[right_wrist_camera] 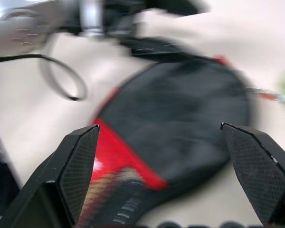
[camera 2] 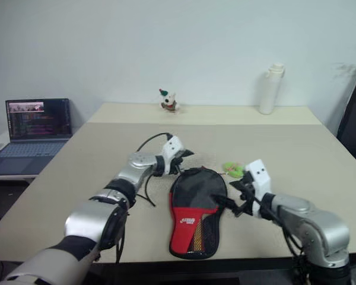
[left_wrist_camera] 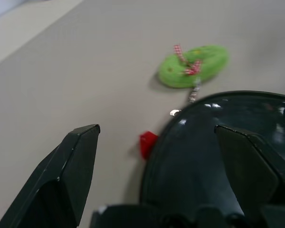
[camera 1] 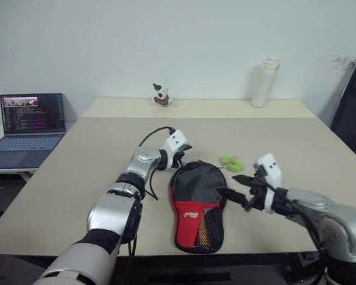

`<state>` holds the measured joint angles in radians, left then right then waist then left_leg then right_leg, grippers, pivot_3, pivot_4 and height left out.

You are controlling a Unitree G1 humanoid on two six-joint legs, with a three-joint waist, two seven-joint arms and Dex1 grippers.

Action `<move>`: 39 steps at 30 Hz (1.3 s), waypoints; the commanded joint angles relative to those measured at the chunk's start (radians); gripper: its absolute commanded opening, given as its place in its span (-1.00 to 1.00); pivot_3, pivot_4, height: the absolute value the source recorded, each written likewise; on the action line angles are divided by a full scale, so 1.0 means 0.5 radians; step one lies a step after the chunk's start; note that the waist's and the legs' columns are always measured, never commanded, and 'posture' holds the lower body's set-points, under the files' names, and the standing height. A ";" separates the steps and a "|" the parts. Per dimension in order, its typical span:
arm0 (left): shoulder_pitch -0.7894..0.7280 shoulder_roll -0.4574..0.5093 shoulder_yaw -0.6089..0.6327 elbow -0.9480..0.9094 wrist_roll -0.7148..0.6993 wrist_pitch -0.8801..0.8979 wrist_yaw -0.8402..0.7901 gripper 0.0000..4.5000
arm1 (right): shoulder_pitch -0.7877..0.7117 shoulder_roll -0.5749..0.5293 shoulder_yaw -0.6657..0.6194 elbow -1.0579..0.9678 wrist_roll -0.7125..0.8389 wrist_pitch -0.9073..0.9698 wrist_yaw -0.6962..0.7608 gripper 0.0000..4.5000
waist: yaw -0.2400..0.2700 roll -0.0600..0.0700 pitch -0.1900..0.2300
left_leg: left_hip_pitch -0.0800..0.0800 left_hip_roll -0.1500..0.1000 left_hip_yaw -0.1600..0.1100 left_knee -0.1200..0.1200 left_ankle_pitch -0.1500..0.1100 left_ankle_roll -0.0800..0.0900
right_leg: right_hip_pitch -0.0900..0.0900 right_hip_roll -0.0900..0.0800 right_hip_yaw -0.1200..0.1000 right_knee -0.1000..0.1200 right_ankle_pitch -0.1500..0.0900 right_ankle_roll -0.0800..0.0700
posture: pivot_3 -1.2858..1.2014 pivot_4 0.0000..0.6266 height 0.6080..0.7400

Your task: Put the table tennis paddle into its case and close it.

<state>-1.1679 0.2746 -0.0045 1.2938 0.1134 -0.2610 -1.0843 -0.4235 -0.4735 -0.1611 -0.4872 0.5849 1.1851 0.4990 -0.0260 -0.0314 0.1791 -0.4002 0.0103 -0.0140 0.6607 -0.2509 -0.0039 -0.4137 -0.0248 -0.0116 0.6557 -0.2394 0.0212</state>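
My right gripper grabs the charm by its green body point(camera 1: 232, 164) next, to zip the case point(camera 1: 197, 196) closed around the paddle.
The case point(camera 1: 197, 196) lies flat on the table point(camera 1: 77, 178), its black round part toward the far side and its red narrow end with white lettering toward me. The paddle's blade is hidden inside; a wooden, red-striped handle point(camera 1: 205, 230) shows through the mesh at the narrow end. My left gripper point(camera 1: 181, 155) hovers open at the case's far left rim, with nothing between its fingers point(left_wrist_camera: 80, 156). Just right of the case, my right gripper point(camera 1: 227, 185) is open and empty, pointing at the case point(right_wrist_camera: 180, 109).
A green charm point(camera 1: 230, 161) on a short chain lies at the case's far right rim, beside a red zip tab point(left_wrist_camera: 147, 142). A laptop point(camera 1: 29, 122) stands on a side table at left. A small figurine point(camera 1: 161, 95) and white bottle point(camera 1: 264, 83) stand far back.
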 commanded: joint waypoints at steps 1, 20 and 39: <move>0.129 -0.037 -0.047 -0.246 -0.106 0.032 -0.399 0.87 | -0.235 -0.040 0.091 0.472 -0.311 -0.403 -0.127 1.00 | -0.001 0.000 0.000 | 0.001 0.000 0.001 0.000 0.000 0.000 | 0.001 0.000 0.001 0.000 0.000 0.000 | 0.03 -0.52 1.00; 0.700 0.006 -0.283 -1.027 -0.183 0.330 -0.488 0.87 | -0.904 0.354 0.210 2.480 -0.829 -1.518 -0.306 1.00 | -0.003 0.002 0.001 | -0.003 0.002 0.009 0.000 0.000 0.000 | -0.012 0.000 0.009 0.012 0.006 -0.011 | 0.03 -0.52 1.00; 0.649 -0.077 -0.421 -0.574 -0.073 0.126 -0.356 0.89 | -0.780 0.396 0.203 2.226 -0.883 -1.384 -0.259 -0.99 | 0.004 0.010 -0.006 | 0.012 0.000 0.003 0.003 0.000 0.001 | 0.007 -0.001 0.005 0.011 0.005 -0.011 | 0.03 -0.52 1.00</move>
<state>-0.8725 0.2459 -0.1689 0.9543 0.0335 -0.2002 -1.2752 -0.8165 -0.2660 -0.0539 0.6728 0.1385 0.4760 0.3695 -0.0241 -0.0265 0.1762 -0.3942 0.0103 -0.0127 0.6620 -0.2509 -0.0036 -0.4097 -0.0252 -0.0096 0.6609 -0.2368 0.0160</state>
